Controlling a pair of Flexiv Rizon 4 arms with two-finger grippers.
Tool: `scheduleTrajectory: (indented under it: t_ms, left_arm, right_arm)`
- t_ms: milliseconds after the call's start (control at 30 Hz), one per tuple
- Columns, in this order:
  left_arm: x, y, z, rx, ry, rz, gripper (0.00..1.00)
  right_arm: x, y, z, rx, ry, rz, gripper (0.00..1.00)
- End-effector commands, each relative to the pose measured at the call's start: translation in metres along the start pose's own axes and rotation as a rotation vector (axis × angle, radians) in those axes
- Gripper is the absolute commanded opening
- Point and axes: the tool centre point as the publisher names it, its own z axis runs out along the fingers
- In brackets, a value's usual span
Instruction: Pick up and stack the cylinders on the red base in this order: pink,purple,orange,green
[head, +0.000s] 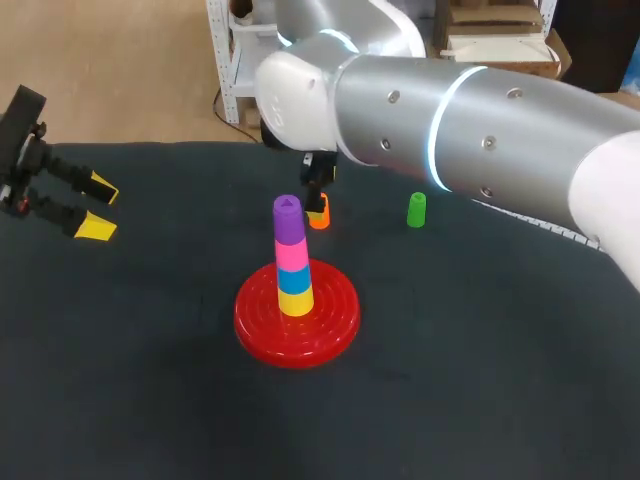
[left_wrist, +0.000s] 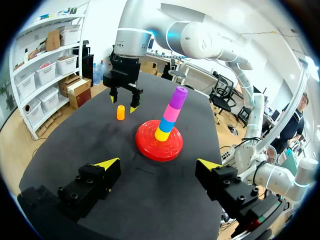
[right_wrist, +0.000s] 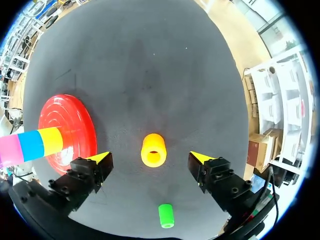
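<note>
My right gripper will next grab the orange cylinder by its upper end, so that it can stack the orange cylinder onto the purple cylinder (head: 288, 218).
The red base (head: 262, 322) stands mid-table with a post of yellow, blue, pink (head: 292, 255) and purple (head: 288, 219) cylinders stacked on it, purple on top. Behind it the orange cylinder (right_wrist: 153, 150) stands upright on the cloth. My right gripper (right_wrist: 150, 159) hangs over it, open, its fingers well clear on either side. The green cylinder (head: 416, 209) stands alone to the right of the orange one. At the table's left edge my left gripper (head: 92, 207) is open with nothing in it, far from the stack.
My right arm's thick grey link (head: 470, 120) spans the back right of the table, above the green cylinder. Dark cloth (head: 480, 380) covers the table, with bare room in front of and to both sides of the base.
</note>
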Motion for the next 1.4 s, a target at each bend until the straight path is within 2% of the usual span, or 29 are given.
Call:
scheduleTrajectory:
  t_ms: [33,67,133,200,267,467,500,567,800,967,1067,1200,1400]
  left_arm:
    - [0.0,0.002,0.0,0.004,0.002,0.0,1.0]
    - [0.0,0.002,0.0,0.004,0.002,0.0,1.0]
    - [0.0,0.002,0.0,0.004,0.002,0.0,1.0]
    - [0.0,0.002,0.0,0.004,0.002,0.0,1.0]
    - [0.0,0.002,0.0,0.004,0.002,0.0,1.0]
    - [0.0,0.002,0.0,0.004,0.002,0.0,1.0]
    - [0.0,0.002,0.0,0.004,0.002,0.0,1.0]
    - [0.0,0.002,0.0,0.004,0.002,0.0,1.0]
    - [0.0,0.002,0.0,0.004,0.002,0.0,1.0]
    - [0.0,0.002,0.0,0.004,0.002,0.0,1.0]
    - [0.0,0.002,0.0,0.004,0.002,0.0,1.0]
    - [0.0,0.002,0.0,0.004,0.002,0.0,1.0]
    - [0.0,0.002,0.0,0.004,0.002,0.0,1.0]
  right_arm:
    - [0.003,0.006,0.001,0.017,-0.009,-0.001,1.0]
    - [0.003,0.006,0.001,0.018,-0.01,-0.001,1.0]
    - [0.002,0.006,0.001,0.021,-0.011,-0.001,0.48]
    - [0.002,0.006,0.001,0.022,-0.011,-0.003,0.3]
    - [0.002,0.006,0.001,0.022,-0.01,-0.003,0.23]
    - [0.002,0.006,0.002,0.024,-0.007,-0.003,0.23]
    - [0.002,0.006,0.002,0.025,-0.007,-0.003,0.2]
    - [0.002,0.006,0.002,0.031,-0.004,-0.006,0.0]
    - [0.004,0.004,0.0,0.035,-0.006,-0.002,0.0]
    - [0.005,0.001,-0.017,0.056,-0.024,-0.011,0.0]
    - [0.007,-0.002,-0.044,0.079,-0.05,-0.04,0.0]
    - [0.008,0.002,-0.095,0.096,-0.085,-0.126,0.0]
    - [0.008,0.032,-0.174,0.096,-0.129,-0.34,0.0]
